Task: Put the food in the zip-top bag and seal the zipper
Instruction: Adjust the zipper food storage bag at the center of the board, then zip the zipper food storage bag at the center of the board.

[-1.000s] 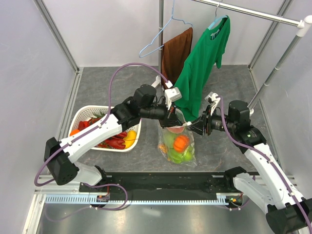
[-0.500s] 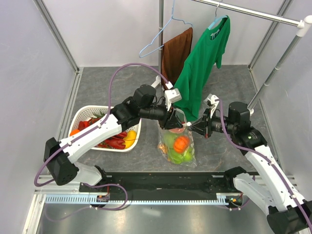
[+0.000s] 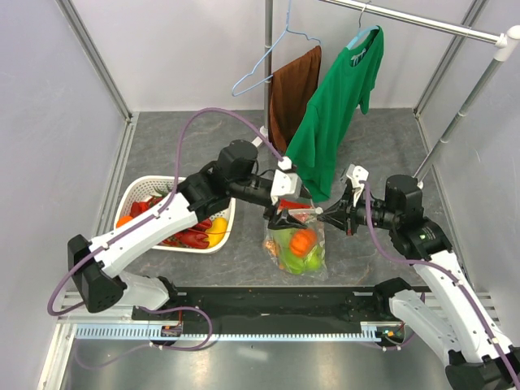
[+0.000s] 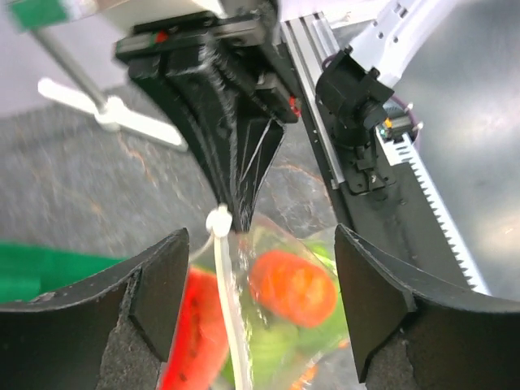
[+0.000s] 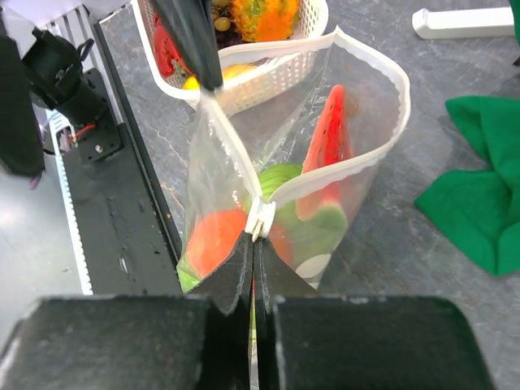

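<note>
The zipper needs to be sealed, so my left gripper needs to grab the white slider of the zipper (image 3: pixel 318 211) (image 4: pixel 219 221) next and leave the bag's edge to my right gripper.
The zip-top bag (image 3: pixel 302 253) stands on the table between my arms, its mouth gaping. It holds food: a watermelon slice (image 5: pixel 330 134), an orange fruit (image 5: pixel 213 240) and green pieces (image 4: pixel 280 345). My right gripper (image 5: pixel 253 253) is shut on the bag's edge just behind the white slider (image 5: pixel 260 218) of the zipper (image 5: pixel 357 166). My left gripper (image 4: pixel 260 313) is open and straddles the bag's top, the zipper strip (image 4: pixel 225 309) between its fingers but touching neither. More food, red lobsters and yellow pieces (image 3: pixel 185 232), lies in the white basket (image 3: pixel 140 192).
A green T-shirt (image 3: pixel 335 122) and a blue hanger (image 3: pixel 262 71) with a brown cloth (image 3: pixel 292 89) draped over it hang from the rack behind the bag. The rack's pole (image 3: pixel 465 114) slants at the right. The black rail (image 3: pixel 268 302) runs along the near edge.
My left gripper has opened and let go of the bag's top. My right gripper has shut on the bag's edge by the slider and shifted slightly right.
</note>
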You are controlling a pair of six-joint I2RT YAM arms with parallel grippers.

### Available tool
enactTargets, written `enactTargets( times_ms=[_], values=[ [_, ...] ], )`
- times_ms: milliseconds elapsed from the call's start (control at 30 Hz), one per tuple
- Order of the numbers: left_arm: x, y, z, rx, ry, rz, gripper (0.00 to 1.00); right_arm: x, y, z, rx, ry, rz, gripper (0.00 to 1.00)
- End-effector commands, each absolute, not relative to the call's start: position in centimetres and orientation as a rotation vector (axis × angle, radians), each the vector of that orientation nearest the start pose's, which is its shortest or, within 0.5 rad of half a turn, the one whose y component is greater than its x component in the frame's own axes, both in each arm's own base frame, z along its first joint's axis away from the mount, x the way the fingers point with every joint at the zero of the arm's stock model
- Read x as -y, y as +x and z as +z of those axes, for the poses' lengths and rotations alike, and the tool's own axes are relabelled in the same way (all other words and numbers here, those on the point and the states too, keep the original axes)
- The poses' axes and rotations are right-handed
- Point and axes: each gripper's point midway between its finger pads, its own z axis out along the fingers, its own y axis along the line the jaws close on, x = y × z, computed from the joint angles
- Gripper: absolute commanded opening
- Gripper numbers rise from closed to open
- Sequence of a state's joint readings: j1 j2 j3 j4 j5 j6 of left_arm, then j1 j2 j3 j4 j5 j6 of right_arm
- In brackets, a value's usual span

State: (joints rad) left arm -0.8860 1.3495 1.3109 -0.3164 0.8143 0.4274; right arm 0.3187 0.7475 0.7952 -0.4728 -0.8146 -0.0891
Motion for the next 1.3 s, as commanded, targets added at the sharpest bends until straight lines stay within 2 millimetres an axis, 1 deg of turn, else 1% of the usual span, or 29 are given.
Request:
enactTargets(
  times_ms=[0,67,100,167,233,467,633,733,767,833,867,933,967,1033,1067,1133,1167,1200,1233,1267],
  values=[
    [39.7,15.4,30.9,-0.934,1.716,-0.967,0.74,-19.3,17.3,26.6,-1.614,-1.015,0.918,0.00],
    [40.3,15.8,30.9,-0.943,1.716,-0.954,0.71,-19.2,17.2,26.7,-1.600,-1.029,0.907,0.00],
    [40.7,15.7,30.3,-0.953,1.726,-0.959,0.67,-19.2,17.1,26.8,-1.589,-1.044,0.899,0.00],
    [41.1,16.0,30.1,-0.967,1.720,-0.941,0.64,-19.2,16.8,27.0,-1.568,-1.066,0.894,0.00],
    [41.5,16.0,29.9,-0.965,1.721,-0.939,0.60,-19.2,16.7,27.0,-1.556,-1.085,0.882,0.00],
    [42.1,15.3,28.9,-0.955,1.750,-0.931,0.56,-19.1,15.9,26.8,-1.512,-1.152,0.858,0.00],
    [42.3,15.7,28.4,-0.961,1.756,-0.907,0.57,-18.9,15.4,26.5,-1.500,-1.183,0.842,0.00],
    [42.4,15.8,28.2,-0.966,1.760,-0.909,0.54,-18.8,15.3,26.5,-1.498,-1.190,0.839,0.00],
    [42.5,15.7,27.9,-0.974,1.765,-0.915,0.49,-18.8,15.2,26.4,-1.495,-1.194,0.836,0.00],
    [42.4,15.7,27.5,-0.986,1.775,-0.919,0.45,-18.8,15.0,26.4,-1.488,-1.205,0.834,0.00],
    [42.4,15.7,27.5,-0.984,1.776,-0.918,0.39,-18.8,14.9,26.5,-1.481,-1.209,0.830,0.00],
    [42.4,15.6,27.4,-0.980,1.784,-0.921,0.33,-18.7,14.9,26.4,-1.482,-1.212,0.823,0.00],
    [42.3,15.5,27.3,-0.981,1.788,-0.923,0.27,-18.7,15.0,26.3,-1.483,-1.213,0.820,0.00],
    [42.3,15.5,27.2,-0.981,1.792,-0.924,0.22,-18.7,15.0,26.3,-1.483,-1.213,0.818,0.00],
    [42.2,15.4,27.1,-0.988,1.797,-0.925,0.16,-18.7,15.0,26.4,-1.480,-1.213,0.817,0.00],
    [42.0,15.6,26.9,-0.996,1.801,-0.910,0.11,-18.6,15.0,26.5,-1.479,-1.211,0.813,0.00],
    [41.8,15.6,26.5,-1.009,1.811,-0.907,0.06,-18.6,15.0,26.4,-1.482,-1.211,0.812,0.00],
    [41.6,15.8,26.1,-1.022,1.814,-0.891,0.03,-18.6,14.8,26.4,-1.481,-1.211,0.813,0.00],
    [41.4,15.9,26.0,-1.027,1.815,-0.885,0.02,-18.5,14.7,26.4,-1.478,-1.213,0.812,0.00],
    [41.0,16.5,25.8,-1.047,1.808,-0.874,0.02,-18.5,14.6,26.4,-1.472,-1.219,0.814,0.00]
  ],
)
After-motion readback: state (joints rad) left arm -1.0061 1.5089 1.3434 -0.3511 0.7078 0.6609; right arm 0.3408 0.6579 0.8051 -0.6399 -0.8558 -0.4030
